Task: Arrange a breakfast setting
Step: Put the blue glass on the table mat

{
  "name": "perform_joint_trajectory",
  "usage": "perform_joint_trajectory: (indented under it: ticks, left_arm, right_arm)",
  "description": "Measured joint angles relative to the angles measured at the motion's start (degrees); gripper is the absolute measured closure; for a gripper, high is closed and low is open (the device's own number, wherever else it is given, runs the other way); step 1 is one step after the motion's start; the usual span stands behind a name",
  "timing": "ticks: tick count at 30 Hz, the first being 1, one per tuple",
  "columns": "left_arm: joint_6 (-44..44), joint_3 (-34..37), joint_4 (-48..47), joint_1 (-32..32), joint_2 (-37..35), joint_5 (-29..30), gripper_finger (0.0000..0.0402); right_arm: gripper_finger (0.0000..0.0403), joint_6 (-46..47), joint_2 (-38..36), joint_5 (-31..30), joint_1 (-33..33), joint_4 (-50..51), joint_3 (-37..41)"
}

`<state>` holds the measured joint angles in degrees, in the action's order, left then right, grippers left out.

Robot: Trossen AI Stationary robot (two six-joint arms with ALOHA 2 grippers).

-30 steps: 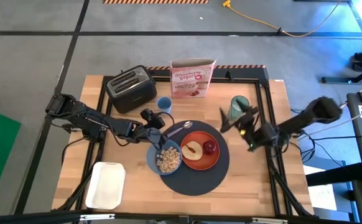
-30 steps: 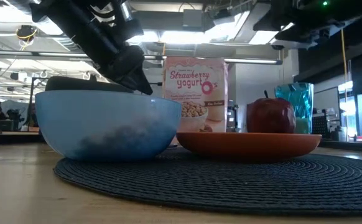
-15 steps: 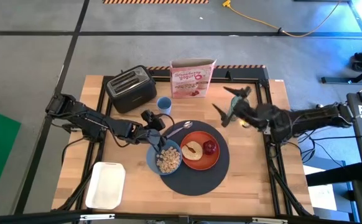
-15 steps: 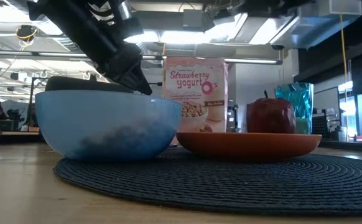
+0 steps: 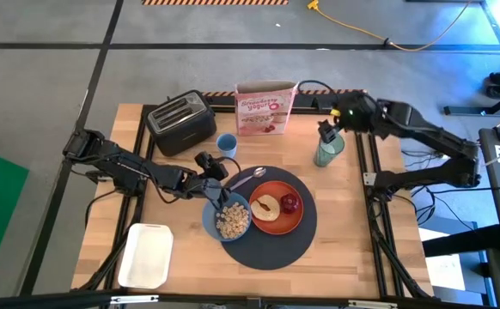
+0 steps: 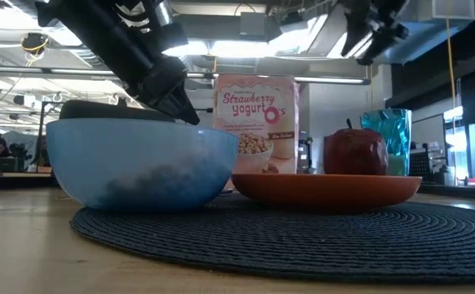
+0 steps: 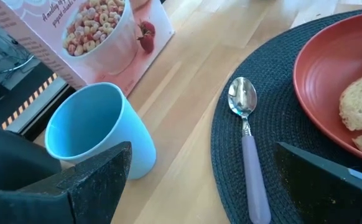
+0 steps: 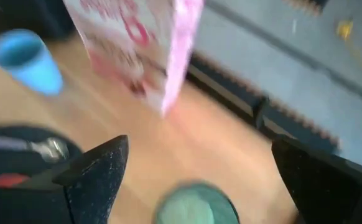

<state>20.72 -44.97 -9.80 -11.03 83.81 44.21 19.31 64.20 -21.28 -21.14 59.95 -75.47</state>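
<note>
The green cup needs to go on the dark-grey mat [image 5: 271,251] for breakfast. My right gripper will next grab the cup by its rim [image 5: 331,139].
A dark-grey round mat [image 5: 271,251] lies at the table's middle. On it rest a blue bowl [image 5: 227,219] of cereal, an orange plate [image 5: 277,225] with toast [image 5: 265,208] and a red apple [image 5: 290,202], and a metal spoon [image 7: 246,134] with a lilac handle. My left gripper [image 5: 216,172] hangs open just above the mat beside the bowl's far rim, its fingers on either side of the spoon, apart from it. The translucent green cup [image 5: 327,153] stands on the wood, right of the mat. My right gripper [image 5: 327,133] is open above the cup [image 8: 196,208], clear of it.
A black toaster [image 5: 181,122], a pink cereal box [image 5: 265,108] and a small blue cup [image 5: 226,144] stand along the far side. A white rectangular tray [image 5: 145,255] lies at the near left. Bare wood shows right of the mat and along the near edge.
My right arm has swung from the table's right side round toward the far edge; its gripper has gone from beside the green cup to above it, staying open. The cup has stayed in place.
</note>
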Motion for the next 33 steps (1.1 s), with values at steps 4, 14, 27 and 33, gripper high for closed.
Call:
perform_joint_trajectory:
  ticks: [4, 14, 27, 33]
  left_arm:
    - [0.14, 0.00, 0.00, -0.63, 0.00, 0.00, 0.0015]
    - [0.18, 0.00, 0.00, -0.80, 0.00, 0.00, 0.0015]
    - [-0.62, 0.00, 0.26, -1.44, 0.00, 1.03, 0.0020]
    - [-6.93, 0.00, 9.36, -4.65, 0.00, 6.28, 0.0072]
  right_arm:
    - [0.0017, 0.00, 2.57, 5.88, -5.93, 9.36, -1.45]
    - [0.0017, -0.66, 6.73, 11.90, -10.87, 12.71, 5.71]
    - [0.0152, -4.63, 9.85, 11.89, -10.91, 9.00, 14.30]
    - [0.0241, -4.65, 10.38, 12.07, -10.91, 7.07, 15.77]
